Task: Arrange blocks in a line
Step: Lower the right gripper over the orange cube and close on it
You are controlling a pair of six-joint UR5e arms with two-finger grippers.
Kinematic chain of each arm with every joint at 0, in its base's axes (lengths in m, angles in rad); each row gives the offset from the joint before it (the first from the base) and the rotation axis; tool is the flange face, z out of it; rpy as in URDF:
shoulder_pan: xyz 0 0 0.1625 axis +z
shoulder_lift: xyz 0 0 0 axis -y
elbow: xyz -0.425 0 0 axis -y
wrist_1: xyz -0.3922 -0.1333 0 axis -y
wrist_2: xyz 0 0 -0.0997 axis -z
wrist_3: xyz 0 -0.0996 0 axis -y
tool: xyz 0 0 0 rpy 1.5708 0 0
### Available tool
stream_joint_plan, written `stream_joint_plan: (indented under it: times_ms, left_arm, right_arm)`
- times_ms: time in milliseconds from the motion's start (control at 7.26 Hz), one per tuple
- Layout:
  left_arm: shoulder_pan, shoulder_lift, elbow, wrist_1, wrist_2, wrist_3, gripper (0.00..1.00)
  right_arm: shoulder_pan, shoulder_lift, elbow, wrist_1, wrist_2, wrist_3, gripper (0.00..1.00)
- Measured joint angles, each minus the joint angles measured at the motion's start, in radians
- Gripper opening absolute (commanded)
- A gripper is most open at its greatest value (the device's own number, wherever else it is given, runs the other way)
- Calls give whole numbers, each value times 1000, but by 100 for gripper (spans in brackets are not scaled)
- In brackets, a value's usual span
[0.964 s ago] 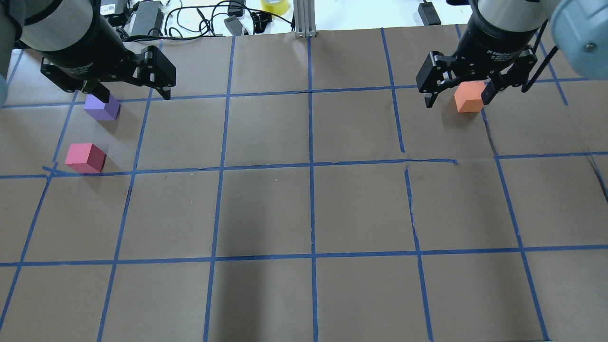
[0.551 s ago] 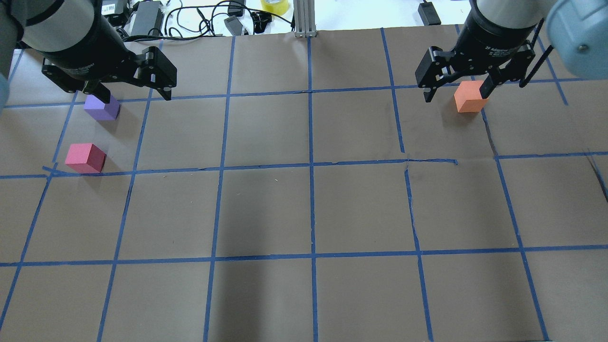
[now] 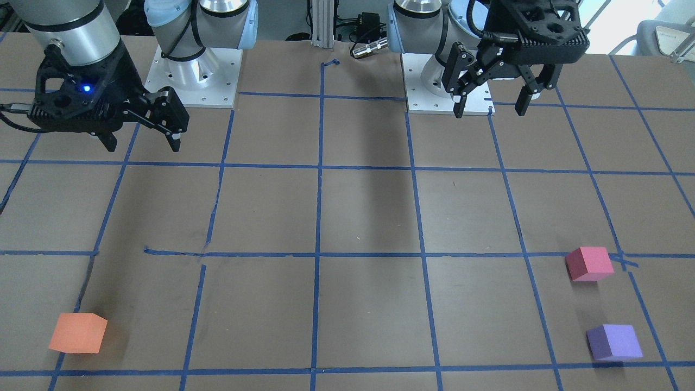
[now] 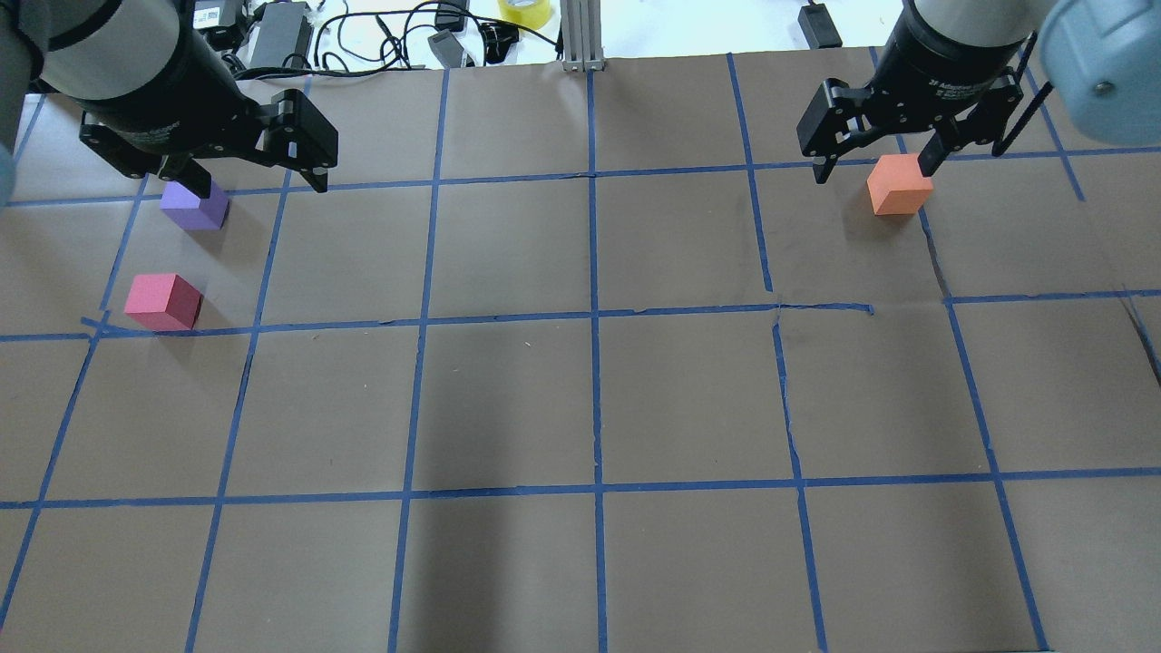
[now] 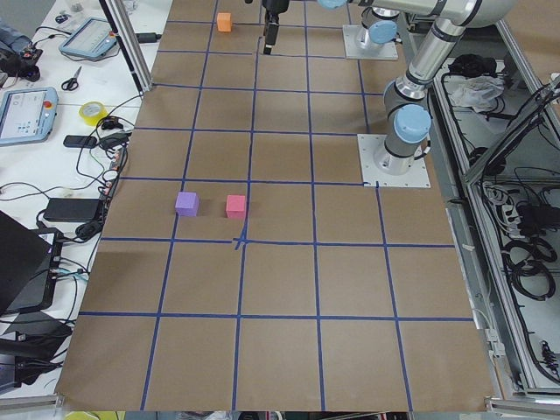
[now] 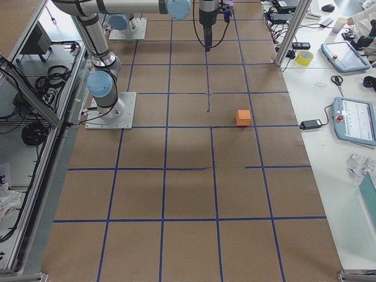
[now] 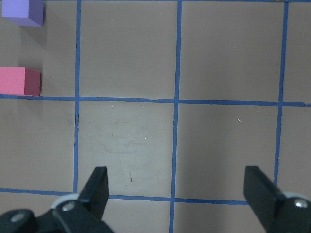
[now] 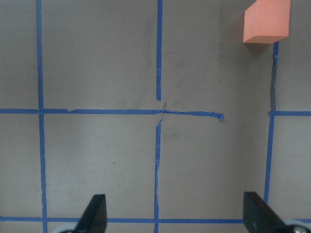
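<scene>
The orange block point(image 4: 898, 184) has to come into line with the other blocks. My right gripper will grab it next by its opposite sides.
Three blocks lie apart on the brown paper. The purple block point(image 4: 195, 206) point(image 3: 614, 342) and the red-pink block point(image 4: 163, 302) point(image 3: 589, 264) are close together at the far left. The orange block point(image 4: 898, 184) point(image 3: 77, 333) is at the far right. My left gripper point(image 4: 249, 181) point(image 3: 491, 108) is open and empty, held high above the table. Its wrist view shows the purple block point(image 7: 22, 12) and the red-pink block point(image 7: 19, 81) far below at the left edge. My right gripper point(image 4: 873, 170) point(image 3: 143, 145) is open, empty and somewhat lower. The orange block point(image 8: 266, 22) is in its wrist view at the top right.
Blue tape lines point(image 4: 594, 317) form a grid on the paper, torn in places. Cables, power adapters and a yellow tape roll point(image 4: 524, 11) lie beyond the far edge by an aluminium post point(image 4: 580, 36). The arms' base plates point(image 3: 193, 76) sit at the robot's side.
My right gripper has shifted slightly toward the top of the overhead view, one fingertip still overlapping the orange block. The left gripper and all three blocks have stayed put.
</scene>
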State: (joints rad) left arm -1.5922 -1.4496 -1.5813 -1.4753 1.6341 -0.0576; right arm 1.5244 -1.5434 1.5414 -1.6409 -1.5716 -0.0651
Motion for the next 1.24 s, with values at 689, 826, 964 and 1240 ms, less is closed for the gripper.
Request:
stream_joint_plan:
  times_ms: [689, 826, 964, 1240]
  left_arm:
    - [-1, -4, 0, -2, -3, -1, 100]
    - [-2, -10, 1, 0, -4, -1, 100]
    - [-3, -10, 1, 1, -4, -1, 100]
    - [-3, -13, 1, 2, -6, -1, 100]
  right_arm:
    - [-151, 289, -25, -466, 12, -127, 100]
    - [-177, 362, -45, -536, 13, -145, 100]
    - [-200, 426, -67, -574, 13, -164, 100]
    - [-226, 517, -96, -599, 15, -173, 100]
